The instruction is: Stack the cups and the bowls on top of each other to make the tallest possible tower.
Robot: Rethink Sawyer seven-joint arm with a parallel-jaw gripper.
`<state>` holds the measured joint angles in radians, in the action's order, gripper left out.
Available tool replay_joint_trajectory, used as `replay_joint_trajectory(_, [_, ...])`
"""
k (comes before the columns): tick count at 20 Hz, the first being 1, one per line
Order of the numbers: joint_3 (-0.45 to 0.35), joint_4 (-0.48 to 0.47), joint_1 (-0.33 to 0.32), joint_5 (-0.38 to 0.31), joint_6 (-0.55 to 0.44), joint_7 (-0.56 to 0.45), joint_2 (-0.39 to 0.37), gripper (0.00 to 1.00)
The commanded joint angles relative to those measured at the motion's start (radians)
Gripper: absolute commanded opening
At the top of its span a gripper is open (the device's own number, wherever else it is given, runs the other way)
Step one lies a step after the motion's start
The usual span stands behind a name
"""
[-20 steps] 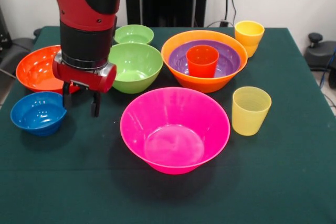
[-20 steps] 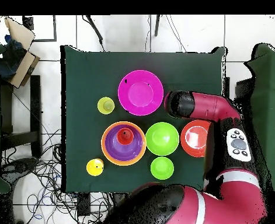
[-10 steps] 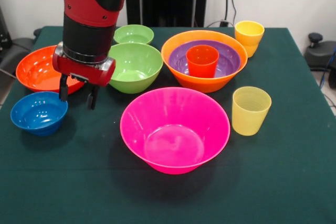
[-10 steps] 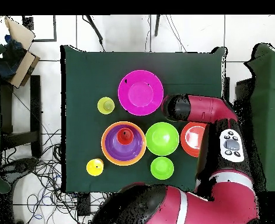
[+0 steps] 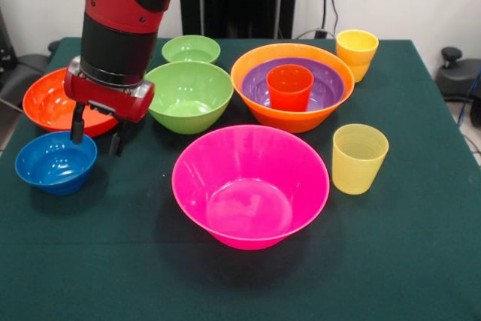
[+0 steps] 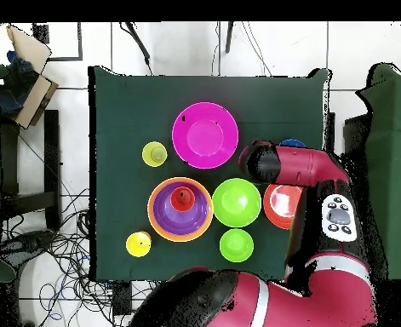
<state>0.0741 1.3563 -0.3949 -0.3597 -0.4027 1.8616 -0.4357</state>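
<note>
The small blue bowl point(image 5: 54, 162) is wider than the gap between the gripper's open fingers, so the robot's gripper needs to pick it up by its thin rim point(image 5: 95, 148) next.
The tower is the large orange bowl point(image 5: 292, 120) point(image 6: 156, 223) with the shallow purple bowl point(image 5: 325, 88) point(image 6: 168, 210) nested in it and the red-orange cup point(image 5: 290, 86) point(image 6: 181, 199) upright inside. My gripper point(image 5: 96, 133) hangs open and empty over the right rim of the small blue bowl point(image 5: 54, 162), just in front of the red-orange bowl point(image 5: 46, 100) point(image 6: 280, 204). In the overhead view the arm hides the gripper and only a sliver of the blue bowl point(image 6: 293, 143) shows. The large pink bowl point(image 5: 250, 186) point(image 6: 205, 134) stands alone at the front centre.
The medium green bowl point(image 5: 192, 95) point(image 6: 236, 202) and small green bowl point(image 5: 192, 49) point(image 6: 236, 245) stand right of the arm. A yellow cup point(image 5: 356, 52) point(image 6: 138, 244) is at the far right, a paler yellow cup point(image 5: 359, 158) point(image 6: 154, 154) beside the pink bowl.
My gripper has moved left in the front view, from beside the medium green bowl to over the blue bowl's rim, staying open. No bowl or cup has moved.
</note>
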Motion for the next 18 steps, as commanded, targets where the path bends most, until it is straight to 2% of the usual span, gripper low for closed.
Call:
replay_joint_trajectory(1, [-0.012,0.068,0.049,-0.067,0.081,0.075,0.042,1.00])
replay_joint_trajectory(18, [0.002,0.056,0.068,-0.032,0.128,0.076,0.092,1.00])
